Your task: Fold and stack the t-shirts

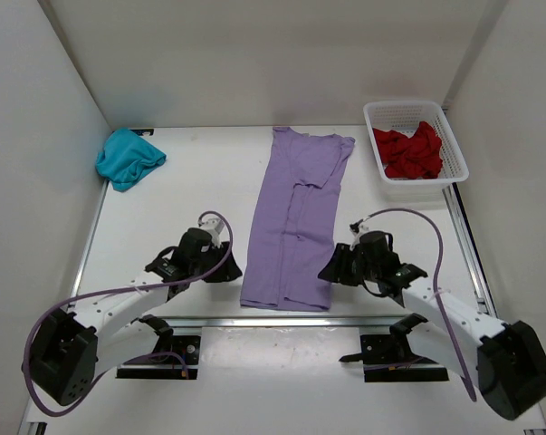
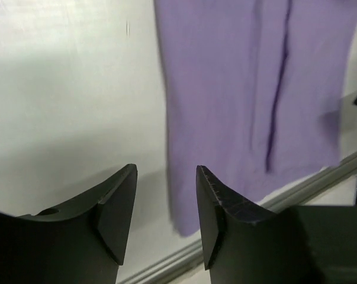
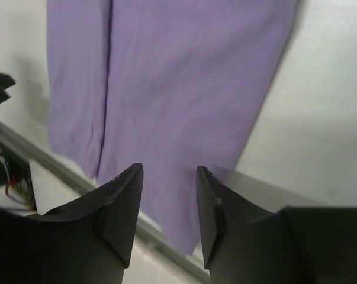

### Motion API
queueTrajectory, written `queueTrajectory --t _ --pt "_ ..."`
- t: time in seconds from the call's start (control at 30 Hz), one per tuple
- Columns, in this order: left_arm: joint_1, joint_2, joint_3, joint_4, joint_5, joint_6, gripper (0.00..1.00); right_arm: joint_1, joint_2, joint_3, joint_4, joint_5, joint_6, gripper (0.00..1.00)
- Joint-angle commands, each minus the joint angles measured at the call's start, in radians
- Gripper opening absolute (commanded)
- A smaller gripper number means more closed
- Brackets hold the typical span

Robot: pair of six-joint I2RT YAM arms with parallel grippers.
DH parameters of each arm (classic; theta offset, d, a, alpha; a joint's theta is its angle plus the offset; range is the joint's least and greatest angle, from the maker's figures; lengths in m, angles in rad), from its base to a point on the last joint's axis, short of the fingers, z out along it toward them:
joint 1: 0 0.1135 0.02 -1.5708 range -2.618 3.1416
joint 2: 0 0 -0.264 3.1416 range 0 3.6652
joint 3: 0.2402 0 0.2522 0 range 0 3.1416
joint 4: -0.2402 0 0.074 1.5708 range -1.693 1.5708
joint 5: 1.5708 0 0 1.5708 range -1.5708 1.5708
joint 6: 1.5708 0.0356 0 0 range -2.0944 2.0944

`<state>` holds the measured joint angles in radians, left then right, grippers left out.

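I need to grab the lavender t-shirt's near hem corner point(image 1: 247, 297) point(image 2: 184, 220) next with my left gripper, opposite my right gripper, and then I will fold the t-shirt toward the collar.
The pale lavender t-shirt point(image 1: 295, 217) lies flat and long in the middle of the table, its sides folded in and its collar at the far end. Just left of its near hem corner, my left gripper point(image 1: 230, 270) stands open. In the left wrist view the gripper point(image 2: 166, 177) has nothing between its fingers, and the lavender cloth point(image 2: 225, 89) lies beyond them. My right gripper point(image 1: 330, 272) is open at the near right hem corner. In the right wrist view the gripper point(image 3: 169, 174) hangs over the cloth point(image 3: 166, 77) without holding it. A crumpled teal t-shirt point(image 1: 128, 159) sits back left. The red t-shirt point(image 1: 408, 152) lies in the basket, with room left around it.
A white mesh basket point(image 1: 454, 149) stands at the back right against the wall. A metal rail point(image 1: 209, 321) runs along the table's near edge, just under the shirt's hem. White walls close in the left, back and right sides.
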<state>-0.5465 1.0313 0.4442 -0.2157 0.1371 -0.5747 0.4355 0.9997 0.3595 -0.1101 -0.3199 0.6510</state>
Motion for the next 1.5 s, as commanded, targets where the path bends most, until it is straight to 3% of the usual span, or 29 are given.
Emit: queueTrajectory --t 0.0,0.17,0.27,0.4,0.5,0.63,0.7,0.77,0.87,1.0,1.17,1.27,1.47 --pt "-0.036 -0.036 -0.062 -0.122 0.010 0.009 0.56 0.084 -0.123 -0.042 -0.204 0.120 0.082 0.38" --pt "-0.058 -0.030 -0.087 -0.146 0.035 0.007 0.62 0.109 -0.269 -0.116 -0.252 0.093 0.160 0.38" --pt "-0.070 -0.013 -0.102 -0.081 0.119 -0.001 0.67 0.135 -0.282 -0.140 -0.261 0.090 0.191 0.37" --pt "-0.125 0.055 -0.102 -0.024 0.127 -0.024 0.70 0.160 -0.263 -0.152 -0.223 0.072 0.202 0.33" --pt "-0.148 0.088 -0.107 0.007 0.142 -0.043 0.61 0.157 -0.250 -0.171 -0.195 0.039 0.208 0.24" --pt "-0.165 0.102 -0.102 -0.007 0.150 -0.036 0.51 0.183 -0.271 -0.156 -0.209 0.068 0.225 0.21" --pt "-0.167 0.107 -0.104 -0.008 0.163 -0.030 0.45 0.174 -0.265 -0.166 -0.198 0.055 0.220 0.07" --pt "-0.162 0.115 -0.107 0.010 0.200 -0.027 0.22 0.169 -0.251 -0.162 -0.185 0.024 0.213 0.00" --pt "-0.168 0.093 -0.116 0.026 0.213 -0.045 0.05 0.236 -0.254 -0.143 -0.220 0.059 0.239 0.00" --pt "-0.181 -0.043 -0.156 -0.066 0.193 -0.073 0.00 0.420 -0.272 -0.123 -0.269 0.077 0.346 0.00" --pt "-0.144 -0.229 -0.160 -0.244 0.246 -0.097 0.00 0.519 -0.306 -0.024 -0.358 0.123 0.389 0.00" --pt "-0.113 -0.215 -0.110 -0.235 0.277 -0.099 0.00 0.452 -0.303 0.013 -0.353 0.101 0.327 0.00" --pt "-0.040 -0.059 0.079 -0.153 0.240 -0.057 0.00 0.102 -0.257 0.088 -0.347 -0.013 0.044 0.00"
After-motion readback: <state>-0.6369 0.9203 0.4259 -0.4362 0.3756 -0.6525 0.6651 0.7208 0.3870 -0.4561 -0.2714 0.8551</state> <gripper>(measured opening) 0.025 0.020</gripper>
